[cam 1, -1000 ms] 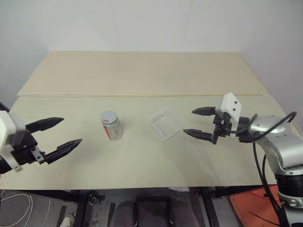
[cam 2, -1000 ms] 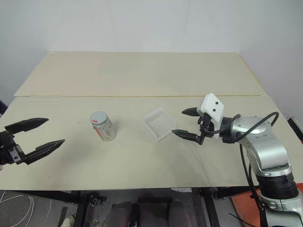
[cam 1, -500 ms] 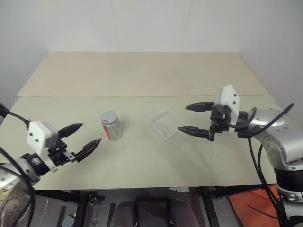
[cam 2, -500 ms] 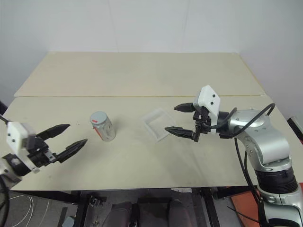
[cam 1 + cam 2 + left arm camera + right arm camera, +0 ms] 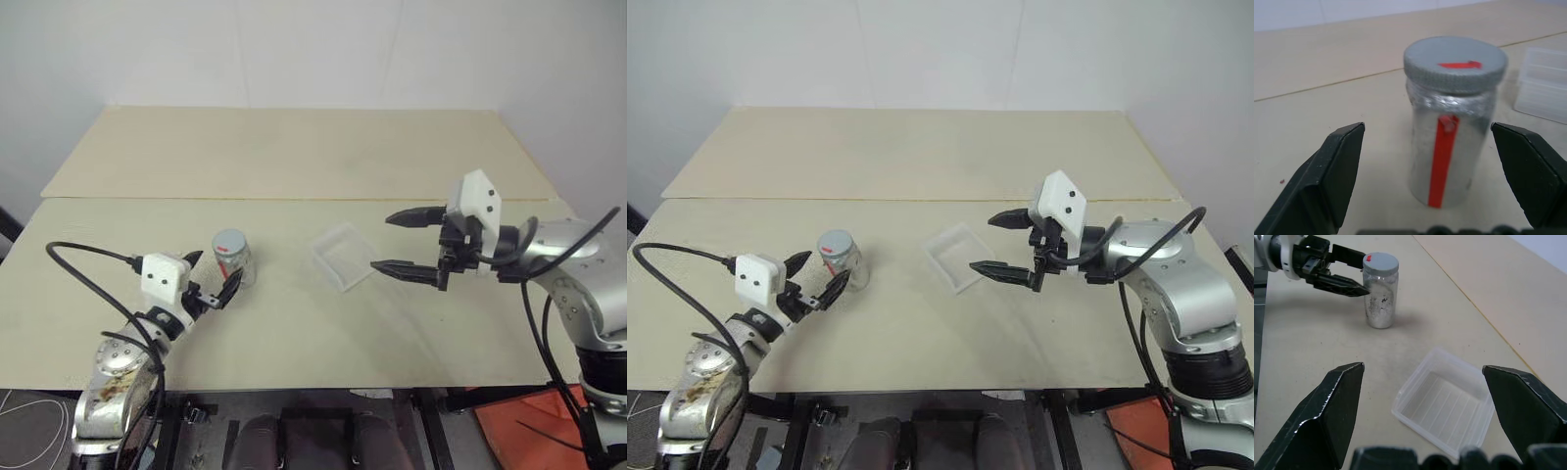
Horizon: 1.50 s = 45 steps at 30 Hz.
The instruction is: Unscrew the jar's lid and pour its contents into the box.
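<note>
My left gripper needs to move toward the jar before it closes. My fingertips don't reach the jar's sides yet, so they would miss the jar if I closed now.
The jar (image 5: 233, 260) stands upright on the table, its grey lid (image 5: 1455, 63) with a red mark screwed on. A red strip runs down the jar's side; the contents cannot be made out through the wall. My left gripper (image 5: 214, 272) is open and level, its fingertips on either side of the jar's near face, not closed on it. The clear box (image 5: 345, 257) lies empty to the right of the jar. My right gripper (image 5: 383, 243) hovers open just right of the box, above the table, holding nothing. In the right wrist view the left gripper's fingers (image 5: 1342, 283) reach the jar (image 5: 1380, 298).
The pale table (image 5: 294, 333) has a seam (image 5: 294, 200) across it behind the jar and box, with a second board beyond. A black cable (image 5: 88, 269) loops over the left arm. White walls close off the back and sides.
My left arm has swung in from the far left and sunk, bringing its open fingers up to the jar. The right gripper has shifted slightly up and towards the box.
</note>
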Available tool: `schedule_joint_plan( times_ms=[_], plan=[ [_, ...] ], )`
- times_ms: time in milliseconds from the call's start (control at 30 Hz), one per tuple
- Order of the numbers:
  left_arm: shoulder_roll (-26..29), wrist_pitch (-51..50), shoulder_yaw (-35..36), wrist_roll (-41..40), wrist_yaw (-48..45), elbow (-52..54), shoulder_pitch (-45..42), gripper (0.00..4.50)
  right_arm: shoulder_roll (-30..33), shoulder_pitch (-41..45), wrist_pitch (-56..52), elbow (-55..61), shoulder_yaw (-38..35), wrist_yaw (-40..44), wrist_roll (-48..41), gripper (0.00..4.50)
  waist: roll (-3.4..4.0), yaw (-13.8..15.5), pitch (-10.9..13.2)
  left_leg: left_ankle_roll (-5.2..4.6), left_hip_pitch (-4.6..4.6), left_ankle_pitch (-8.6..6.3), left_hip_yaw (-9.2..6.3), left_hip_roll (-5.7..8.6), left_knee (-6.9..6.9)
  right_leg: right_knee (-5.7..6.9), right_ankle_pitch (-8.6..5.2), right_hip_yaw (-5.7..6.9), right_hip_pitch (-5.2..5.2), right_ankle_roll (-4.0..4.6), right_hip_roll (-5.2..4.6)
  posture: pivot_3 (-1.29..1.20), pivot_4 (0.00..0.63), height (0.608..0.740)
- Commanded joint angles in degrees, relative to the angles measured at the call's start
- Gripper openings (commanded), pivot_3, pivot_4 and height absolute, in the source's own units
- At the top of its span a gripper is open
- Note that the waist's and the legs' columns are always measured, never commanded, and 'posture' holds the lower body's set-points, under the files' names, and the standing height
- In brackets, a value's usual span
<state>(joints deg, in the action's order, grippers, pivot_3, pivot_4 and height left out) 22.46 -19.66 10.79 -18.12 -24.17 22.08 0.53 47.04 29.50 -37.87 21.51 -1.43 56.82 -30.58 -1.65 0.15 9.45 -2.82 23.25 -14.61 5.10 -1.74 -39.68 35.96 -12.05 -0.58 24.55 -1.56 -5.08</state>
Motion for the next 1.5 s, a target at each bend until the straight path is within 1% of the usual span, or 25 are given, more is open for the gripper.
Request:
schedule_joint_plan(
  times_ms=[33, 233, 433, 533, 733, 767, 867, 900, 967, 1033, 1100, 1133, 1233, 1300, 1500],
  plan=[
    [-1.20, 3.18, -1.31, 1.04, 0.48, -0.94, -1.55, 4.49, 1.33, 0.03, -0.16, 2.52, -2.64, -0.73, -0.89, 4.50, 0.00, 0.00, 0.00, -0.01, 0.00, 0.00, 0.00, 0.00, -0.01, 0.00, 0.00, 0.00, 0.00, 0.00, -0.01, 0.00, 0.150, 0.740],
    [-3.10, 6.23, -2.38, 2.55, 1.43, -5.43, -5.20, 4.49, 2.04, -0.60, -0.50, 3.71, -3.38, -1.22, -1.50, 4.50, 0.00, 0.05, 0.00, -0.01, -0.01, 0.00, -0.02, -0.01, -0.04, 0.01, 0.01, 0.02, -0.03, -0.01, 0.00, 0.00, 0.150, 0.740],
    [-4.02, 9.20, -3.38, 3.73, 1.12, -9.27, -6.75, 4.49, 2.43, -1.02, -1.18, 4.77, -4.49, -1.26, -2.32, 4.50, 0.00, 0.13, 0.00, -0.05, 0.00, -0.02, -0.02, 0.00, -0.04, -0.04, 0.02, 0.02, -0.06, -0.04, 0.00, 0.00, 0.150, 0.740],
    [-4.23, 10.11, -3.99, 4.01, 0.48, -11.19, -7.44, 3.92, 2.65, -0.83, -1.30, 4.84, -4.63, -1.49, -2.68, 4.50, 0.00, 0.14, 0.00, -0.04, 0.00, -0.02, -0.02, 0.00, -0.05, -0.04, 0.02, 0.03, -0.06, -0.04, -0.01, 0.00, 0.150, 0.740],
    [-4.47, 12.22, -4.52, 4.25, 0.40, -13.20, -8.71, 1.99, 2.81, -0.61, -1.21, 5.31, -4.23, -2.25, -2.96, 4.50, 0.00, 0.26, 0.00, -0.05, 0.00, -0.02, -0.02, 0.00, -0.06, -0.04, 0.02, 0.04, -0.07, -0.05, -0.02, 0.00, 0.150, 0.740],
    [-4.28, 12.19, -4.60, 4.30, 0.24, -12.83, -8.72, 1.91, 2.70, -0.65, -1.18, 5.64, -4.06, -2.47, -3.03, 4.50, 0.00, 0.27, 0.00, -0.05, 0.00, -0.02, -0.03, 0.00, -0.06, -0.05, 0.02, 0.04, -0.07, -0.05, -0.02, 0.00, 0.150, 0.740],
    [-3.02, 11.58, -4.66, 4.08, -0.81, -10.81, -8.48, 1.91, 2.00, -0.41, -1.32, 6.46, -3.53, -3.26, -3.42, 4.50, 0.00, 0.26, 0.00, -0.05, 0.01, -0.03, -0.03, 0.00, -0.05, -0.05, 0.02, 0.04, -0.06, -0.05, -0.02, 0.00, 0.150, 0.740],
    [-1.72, 10.44, -4.45, 2.87, -2.39, -9.21, -8.71, 1.91, 1.17, 0.38, -1.41, 6.53, -2.92, -3.87, -3.49, 4.50, -0.01, 0.24, 0.00, -0.05, 0.01, -0.03, -0.03, -0.01, -0.05, -0.05, 0.02, 0.04, -0.06, -0.05, -0.02, 0.00, 0.150, 0.740],
    [2.22, 6.27, -3.91, -1.33, -7.36, -5.80, -10.07, 1.91, -1.70, 3.65, -2.05, 6.16, -0.90, -5.61, -3.74, 4.50, -0.03, -0.24, 0.02, -0.04, 0.02, -0.02, -0.03, -0.03, -0.06, -0.04, 0.02, 0.05, -0.05, -0.05, 0.00, 0.00, 0.150, 0.740],
    [7.76, 1.02, -3.65, -7.87, -15.29, -3.49, -12.57, 1.91, -6.24, 8.32, -3.26, 4.98, 1.44, -7.00, -4.82, 4.50, -0.02, -0.53, 0.02, -0.01, 0.00, -0.01, -0.01, -0.07, -0.06, 0.03, 0.02, 0.03, -0.01, -0.04, 0.02, 0.00, 0.150, 0.740],
    [12.12, -3.06, -3.82, -12.92, -21.90, -3.65, -15.67, 1.91, -11.25, 12.89, -5.92, 3.18, 2.81, -8.58, -7.12, 4.50, 0.00, -0.89, 0.02, 0.04, 0.00, 0.03, -0.03, -0.12, -0.09, 0.07, 0.04, 0.04, 0.01, -0.01, 0.10, 0.00, 0.150, 0.740],
    [13.27, -4.30, -3.87, -14.36, -23.57, -3.97, -16.73, 1.91, -12.74, 14.25, -7.07, 2.60, 3.06, -9.16, -7.94, 4.50, 0.00, -0.91, 0.02, 0.05, -0.03, 0.04, -0.02, -0.11, -0.07, 0.06, 0.04, 0.02, 0.00, 0.00, 0.11, 0.00, 0.150, 0.740],
    [15.60, -7.74, -4.55, -18.77, -30.05, -7.23, -22.39, 1.91, -17.98, 19.19, -9.33, 0.17, 4.91, -10.80, -9.20, 4.50, 0.01, -0.85, 0.02, -0.01, -0.05, 0.00, -0.02, -0.07, -0.07, 0.03, 0.03, 0.03, -0.06, -0.03, 0.10, 0.00, 0.150, 0.740],
    [16.19, -9.18, -5.49, -20.54, -34.34, -9.91, -26.52, 1.91, -21.35, 22.06, -10.45, -1.41, 6.27, -11.99, -9.22, 4.50, 0.01, -0.73, 0.02, -0.01, 0.08, 0.00, -0.04, -0.02, -0.08, 0.03, 0.03, 0.06, 0.04, -0.03, 0.11, 0.00, 0.150, 0.740],
    [13.88, -10.23, -7.64, -21.19, -38.51, -15.09, -34.34, 1.91, -25.66, 24.16, -9.64, -3.69, 9.80, -13.79, -6.21, 4.50, 0.01, -0.73, 0.02, -0.04, 0.27, -0.01, -0.08, 0.02, -0.08, 0.01, 0.04, 0.13, 0.08, -0.07, 0.12, 0.00, 0.150, 0.740]
  ],
)
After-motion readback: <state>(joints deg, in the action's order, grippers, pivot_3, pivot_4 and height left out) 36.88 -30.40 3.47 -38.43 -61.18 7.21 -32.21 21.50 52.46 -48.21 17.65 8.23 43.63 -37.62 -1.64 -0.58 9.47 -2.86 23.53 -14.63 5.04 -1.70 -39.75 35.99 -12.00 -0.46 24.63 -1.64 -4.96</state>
